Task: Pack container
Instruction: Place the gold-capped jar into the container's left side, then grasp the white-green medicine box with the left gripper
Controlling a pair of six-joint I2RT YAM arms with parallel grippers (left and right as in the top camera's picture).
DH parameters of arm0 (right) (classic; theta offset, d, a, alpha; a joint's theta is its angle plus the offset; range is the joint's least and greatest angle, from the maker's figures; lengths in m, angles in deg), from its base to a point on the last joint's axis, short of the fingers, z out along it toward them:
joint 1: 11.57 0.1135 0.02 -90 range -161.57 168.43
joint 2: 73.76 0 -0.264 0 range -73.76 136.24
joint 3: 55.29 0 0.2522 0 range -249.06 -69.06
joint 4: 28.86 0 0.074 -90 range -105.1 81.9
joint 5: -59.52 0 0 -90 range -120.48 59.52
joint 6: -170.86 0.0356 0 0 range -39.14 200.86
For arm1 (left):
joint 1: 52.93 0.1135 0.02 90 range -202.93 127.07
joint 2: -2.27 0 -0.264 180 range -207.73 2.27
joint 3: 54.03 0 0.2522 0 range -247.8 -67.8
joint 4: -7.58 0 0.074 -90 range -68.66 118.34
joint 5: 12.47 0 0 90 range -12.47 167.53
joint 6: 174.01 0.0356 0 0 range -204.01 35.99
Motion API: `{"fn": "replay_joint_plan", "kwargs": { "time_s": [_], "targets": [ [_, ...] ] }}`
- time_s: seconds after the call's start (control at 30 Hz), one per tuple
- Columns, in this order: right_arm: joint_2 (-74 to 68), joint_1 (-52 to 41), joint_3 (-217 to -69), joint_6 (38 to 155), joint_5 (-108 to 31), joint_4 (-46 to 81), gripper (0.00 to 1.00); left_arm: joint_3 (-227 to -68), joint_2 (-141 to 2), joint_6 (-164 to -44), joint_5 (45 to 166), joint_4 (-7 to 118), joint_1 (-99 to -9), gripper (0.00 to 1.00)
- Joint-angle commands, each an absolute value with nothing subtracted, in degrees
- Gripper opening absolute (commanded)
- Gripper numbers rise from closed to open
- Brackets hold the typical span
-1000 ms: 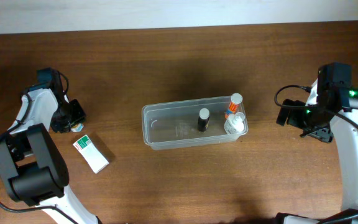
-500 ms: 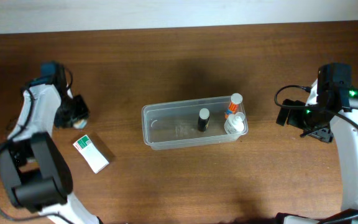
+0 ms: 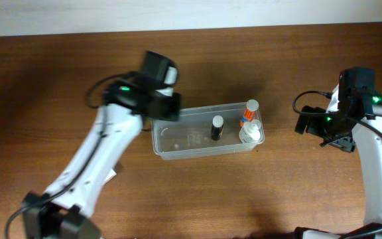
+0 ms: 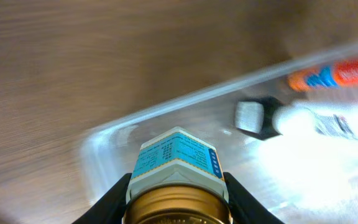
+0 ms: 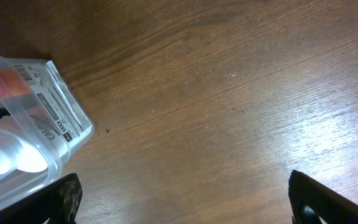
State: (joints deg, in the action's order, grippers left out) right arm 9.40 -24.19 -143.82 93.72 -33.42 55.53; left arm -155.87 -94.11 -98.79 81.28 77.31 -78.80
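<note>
The small jar [image 4: 178, 155] would fall from high above the container's empty end, close to the container's corner rim, if I opened now. My left gripper should keep holding the jar while it lowers about 10 cm and moves about 8 cm to the right first, and only then let go.
The clear plastic container [image 3: 178, 150] lies at the table's middle. It holds a small white-capped black bottle [image 3: 217, 127], an orange-labelled tube [image 3: 249, 111] and a white bottle [image 3: 250, 131] at its right end. My left gripper [image 3: 162, 103] hangs over the container's far left corner. In the left wrist view it [image 4: 178, 199] is shut on a small jar [image 4: 178, 155] with a gold lid and a blue and white label, above the container's left end [image 4: 98, 155]. My right gripper [image 3: 310, 125] is open and empty, right of the container [image 5: 55, 118].
A white edge of the flat white and green box [image 3: 115, 174] peeks out from under my left arm, left of the container. Bare wood shows between the container and my right gripper [image 5: 188, 205].
My left arm has swung from the table's far left to the container's left end, carrying the jar. The right arm has not moved.
</note>
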Motion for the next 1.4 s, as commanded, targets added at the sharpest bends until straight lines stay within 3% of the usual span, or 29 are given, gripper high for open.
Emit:
{"fn": "replay_joint_plan", "kwargs": {
  "time_s": [0.0, 0.2, 0.57, 0.77, 1.13, 1.37],
  "targets": [
    [9.27, -24.39, -143.58, 93.13, -33.73, 55.58, 0.99, -155.69, -98.83, -98.69, 81.61, 75.67, -83.04, 0.31],
    [9.27, -24.39, -143.58, 93.15, -33.73, 55.58, 0.98, -155.69, -107.09, -98.71, 82.96, 71.1, -86.49, 0.33],
    [9.27, -24.39, -143.58, 93.13, -33.73, 55.58, 0.98, -156.81, -110.39, -98.03, 87.07, 68.83, -86.97, 0.7],
    [9.27, -24.39, -143.58, 93.13, -33.73, 55.6, 0.98, -163.26, -105.02, -98.53, 85.06, 78.73, -84.54, 0.71],
    [9.27, -24.39, -143.58, 93.13, -33.7, 55.51, 0.98, -165.27, -82.24, -105.22, 69.02, 93.04, -66.16, 0.81],
    [9.27, -24.39, -143.58, 93.13, -33.73, 55.36, 0.98, -156.85, -80.49, -108.04, 72.49, 97.76, -48.72, 0.99]
  ]
}}
